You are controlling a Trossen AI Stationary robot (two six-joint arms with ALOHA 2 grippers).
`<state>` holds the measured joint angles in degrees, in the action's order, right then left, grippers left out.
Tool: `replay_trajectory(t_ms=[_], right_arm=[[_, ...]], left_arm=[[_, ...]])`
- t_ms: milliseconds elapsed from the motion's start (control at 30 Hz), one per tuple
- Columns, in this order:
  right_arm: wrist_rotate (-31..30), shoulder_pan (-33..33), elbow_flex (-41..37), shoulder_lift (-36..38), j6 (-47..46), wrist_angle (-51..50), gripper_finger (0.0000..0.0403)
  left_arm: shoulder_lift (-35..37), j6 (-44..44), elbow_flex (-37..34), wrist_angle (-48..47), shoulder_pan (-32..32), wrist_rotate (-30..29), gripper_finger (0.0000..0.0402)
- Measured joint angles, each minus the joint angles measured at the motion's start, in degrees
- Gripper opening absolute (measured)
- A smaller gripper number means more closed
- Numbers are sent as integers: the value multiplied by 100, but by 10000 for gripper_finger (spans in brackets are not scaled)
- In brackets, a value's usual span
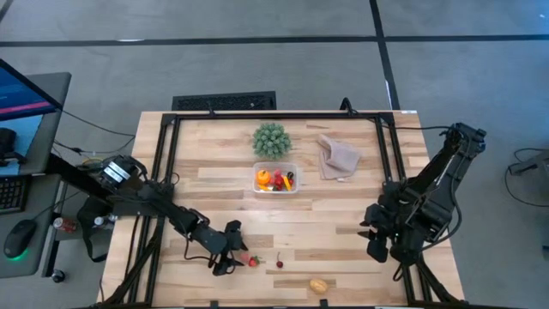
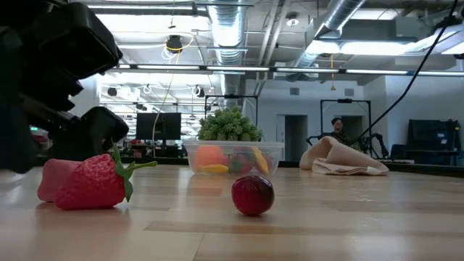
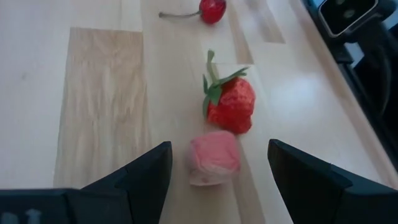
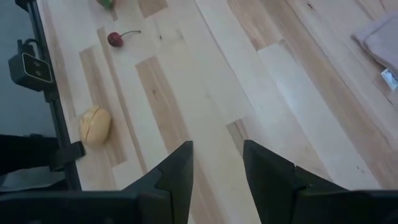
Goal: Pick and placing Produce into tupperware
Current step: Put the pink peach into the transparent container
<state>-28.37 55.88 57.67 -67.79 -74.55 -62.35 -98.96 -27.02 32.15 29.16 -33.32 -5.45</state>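
Note:
My left gripper's fingers are level on both sides of the pink piece (image 1: 244, 257) (image 3: 213, 159), so it is time to close on it.
My left gripper (image 1: 233, 255) (image 3: 219, 163) is open near the table's near edge, its fingers standing either side of a pale pink toy piece (image 3: 213, 159) (image 2: 56, 178) without touching it. Just beyond lies a red strawberry (image 3: 231, 102) (image 1: 252, 260) (image 2: 93, 181), then a dark red cherry (image 3: 211, 9) (image 1: 280, 263) (image 2: 252, 195). A yellow-orange piece (image 1: 318, 286) (image 4: 94, 124) lies by the near edge. The clear tupperware (image 1: 275, 178) (image 2: 233, 158) holds several pieces. My right gripper (image 1: 381, 243) (image 4: 216, 163) hovers open at the table's right.
A green spiky plant (image 1: 271, 139) (image 2: 230, 125) stands just beyond the tupperware. A beige cloth (image 1: 337, 157) (image 2: 339, 160) lies to its right. A black frame rail (image 1: 163, 163) runs along the table's left side. Bare wood (image 1: 326, 232) spreads between the two arms.

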Motion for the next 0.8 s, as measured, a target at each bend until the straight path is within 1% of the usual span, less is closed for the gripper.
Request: replay_trajectory(t_ms=[133, 200, 267, 467, 567, 700, 800], right_arm=[[-4, 0, 0, -2, 5, -30, 133], [-9, -1, 0, -2, 11, -49, 132], [-23, 0, 0, -2, 10, -63, 133], [-39, -2, -2, -2, 105, -71, 130], [-54, -9, -2, -2, 105, -122, 128], [-179, -9, -2, -2, 105, -155, 128], [-224, -10, -2, -2, 105, -173, 127]], left_arm=[[-113, -66, 53, 12, 0, -5, 254], [-127, -118, 54, 3, 0, -29, 246], [-127, -123, 56, -12, 0, -64, 229], [-131, -130, 53, -33, 9, -89, 158], [-135, -134, 53, -36, 7, -51, 131], [-135, -174, 53, -34, 5, -39, 111], [-135, -263, 53, -33, 4, -42, 108]])
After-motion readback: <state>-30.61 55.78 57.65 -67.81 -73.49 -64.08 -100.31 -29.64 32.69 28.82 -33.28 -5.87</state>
